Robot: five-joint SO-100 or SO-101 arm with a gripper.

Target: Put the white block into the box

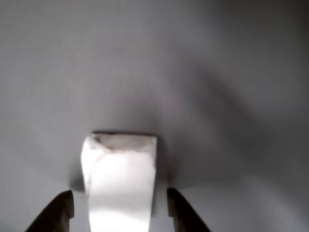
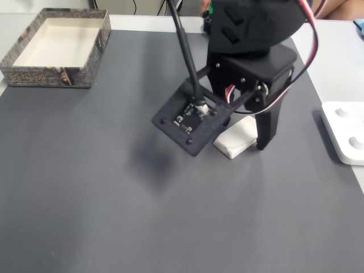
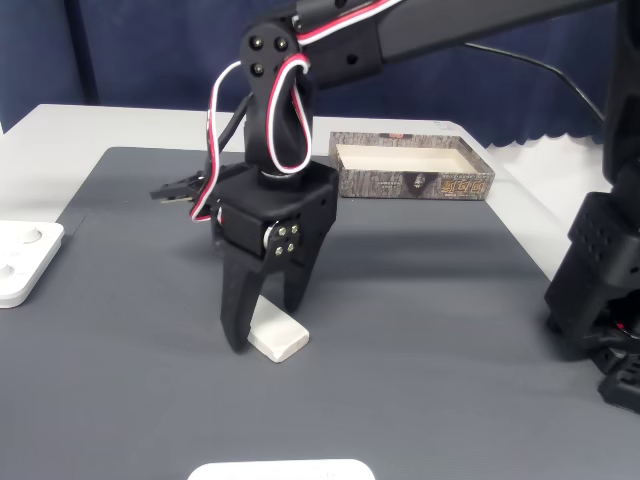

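Note:
I will grab the white block (image 1: 120, 183) across its long sides next, and it should then go into the box.
The white block (image 1: 120, 183) lies flat on the dark grey mat, and my gripper (image 1: 120, 210) stands open over it with one dark fingertip on each side and a thin gap at both. In a fixed view the block (image 3: 278, 336) rests between the lowered fingers of the gripper (image 3: 265, 320). In the other fixed view the block (image 2: 234, 141) pokes out beside one finger of the gripper (image 2: 244, 139), whose other finger is hidden behind the camera plate. The box (image 2: 48, 77) sits empty at the mat's far left corner; the same box (image 3: 415, 185) is well behind the arm.
A flat white device (image 2: 344, 131) lies off the mat's right edge, and the same device (image 3: 20, 260) is at the left in the other fixed view. Another white object (image 3: 280, 470) peeks in at the bottom edge. A black arm base (image 3: 600, 290) stands at the right.

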